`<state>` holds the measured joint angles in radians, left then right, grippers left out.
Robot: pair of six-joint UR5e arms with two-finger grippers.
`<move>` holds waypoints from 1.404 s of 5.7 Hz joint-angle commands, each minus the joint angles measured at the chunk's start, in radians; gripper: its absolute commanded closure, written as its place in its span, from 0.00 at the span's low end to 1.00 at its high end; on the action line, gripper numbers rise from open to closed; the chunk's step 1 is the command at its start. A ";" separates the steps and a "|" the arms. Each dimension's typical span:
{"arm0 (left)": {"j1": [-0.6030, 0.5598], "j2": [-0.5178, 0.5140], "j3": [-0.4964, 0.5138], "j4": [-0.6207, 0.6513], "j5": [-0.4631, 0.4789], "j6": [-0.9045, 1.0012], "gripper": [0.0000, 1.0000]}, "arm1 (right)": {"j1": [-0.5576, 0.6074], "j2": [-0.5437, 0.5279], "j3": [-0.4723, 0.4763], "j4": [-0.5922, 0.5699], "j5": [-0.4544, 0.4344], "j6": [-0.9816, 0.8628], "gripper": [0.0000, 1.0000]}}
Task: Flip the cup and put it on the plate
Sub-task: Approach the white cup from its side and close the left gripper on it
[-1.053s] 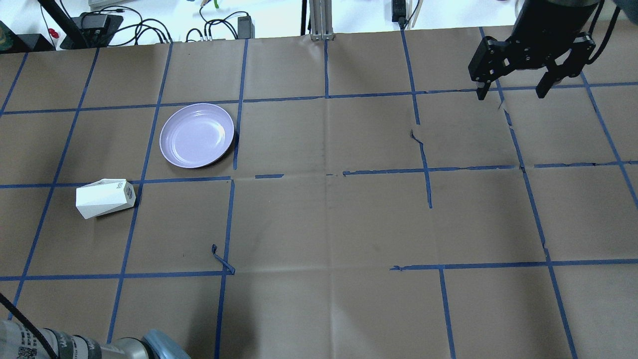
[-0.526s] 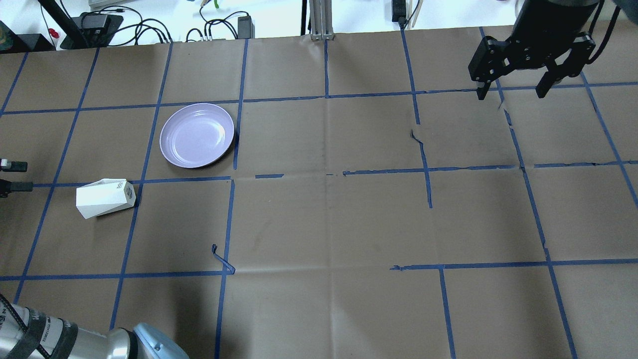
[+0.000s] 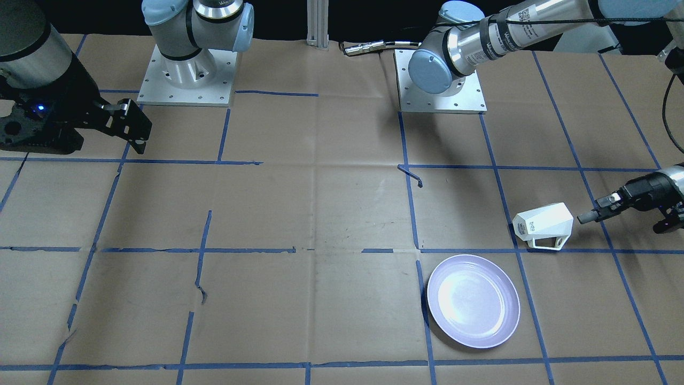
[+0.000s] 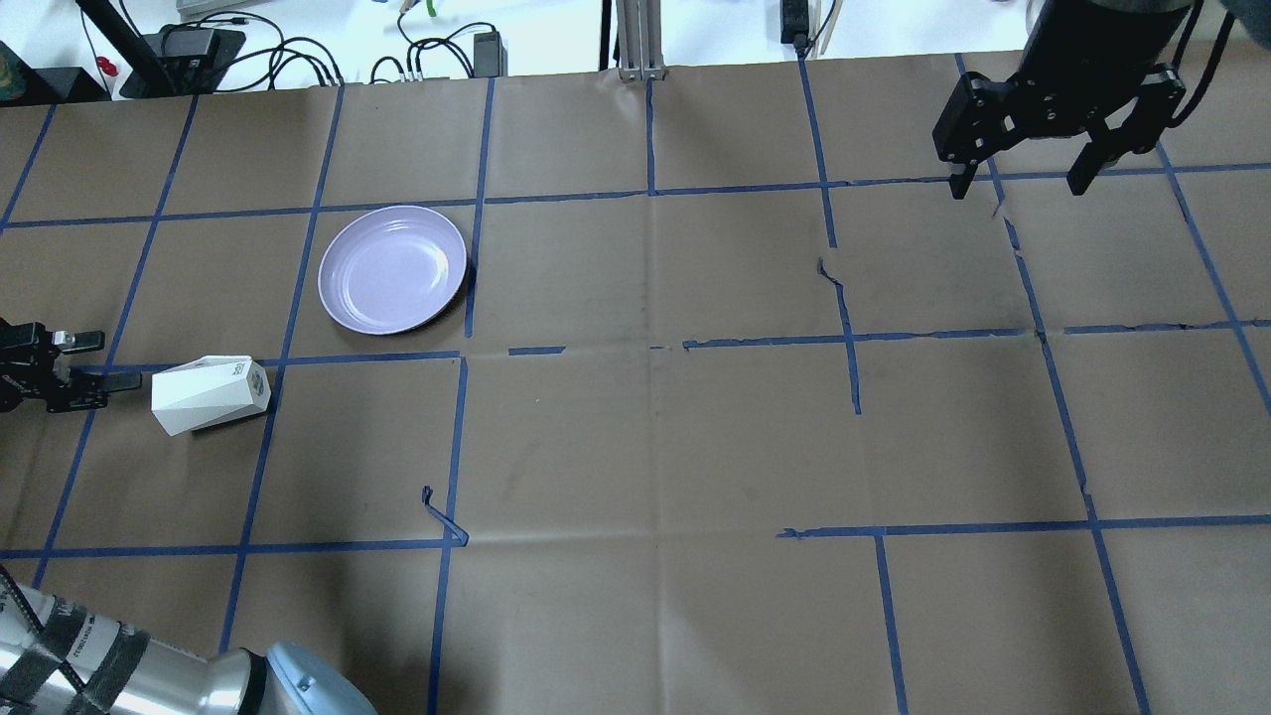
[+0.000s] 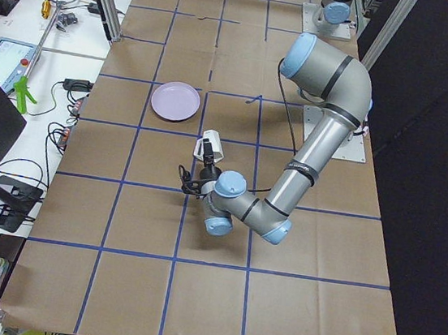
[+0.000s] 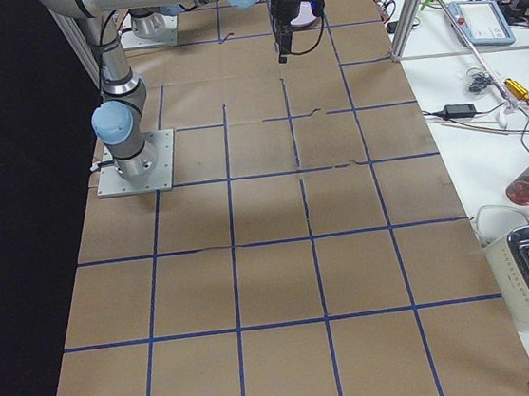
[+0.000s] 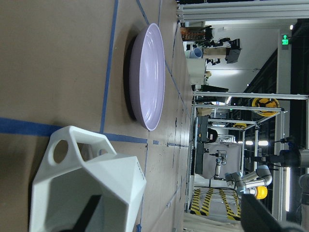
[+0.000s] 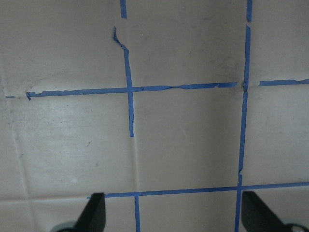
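My left gripper grabs the white cup by its open rim (image 3: 569, 218) next. Then it turns the cup over onto the lavender plate (image 3: 474, 301).
The white faceted cup (image 4: 211, 394) lies on its side on the brown paper; in the front view (image 3: 543, 224) its handle rests against the table. The lavender plate (image 4: 392, 268) stands empty nearer than it, also in the front view (image 3: 473, 300). My left gripper (image 4: 114, 359) is open and empty, low over the table just left of the cup, one finger close to its wide end. In the left wrist view the cup (image 7: 87, 188) fills the lower left, with the plate (image 7: 147, 77) behind. My right gripper (image 4: 1017, 187) is open and empty, high at the far right.
Blue tape lines grid the paper, with a loose curled tape end (image 4: 442, 516) nearer the robot. Cables and power supplies (image 4: 298, 50) lie past the table's far edge. The left arm's elbow (image 4: 278, 685) is at the near left corner.
My left gripper has come in from the left edge and moved right, towards the cup. The left arm's elbow has shifted. Cup, plate and right arm have not moved.
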<state>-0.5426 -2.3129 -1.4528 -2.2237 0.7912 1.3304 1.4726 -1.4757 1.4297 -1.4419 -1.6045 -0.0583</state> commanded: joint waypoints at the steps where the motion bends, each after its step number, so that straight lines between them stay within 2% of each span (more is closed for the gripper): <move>1: -0.008 -0.039 -0.018 -0.028 -0.003 0.053 0.02 | 0.000 0.000 0.000 0.000 0.000 0.000 0.00; 3: -0.014 -0.040 -0.060 -0.024 -0.004 0.107 0.04 | 0.000 0.000 0.000 0.000 0.000 0.000 0.00; 4: -0.014 -0.040 -0.061 -0.022 -0.004 0.134 0.22 | 0.000 0.000 0.000 0.000 0.000 0.000 0.00; 5: -0.014 -0.042 -0.061 -0.021 0.000 0.136 0.65 | 0.000 0.000 0.000 0.000 0.000 0.000 0.00; 6: -0.014 -0.042 -0.060 -0.017 0.003 0.138 0.98 | 0.000 0.000 0.000 0.000 0.000 0.000 0.00; 8: -0.014 -0.036 -0.052 -0.022 -0.004 0.136 1.00 | 0.000 0.000 0.000 0.000 0.000 0.000 0.00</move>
<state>-0.5569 -2.3518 -1.5098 -2.2427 0.7914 1.4687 1.4726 -1.4757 1.4297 -1.4419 -1.6045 -0.0583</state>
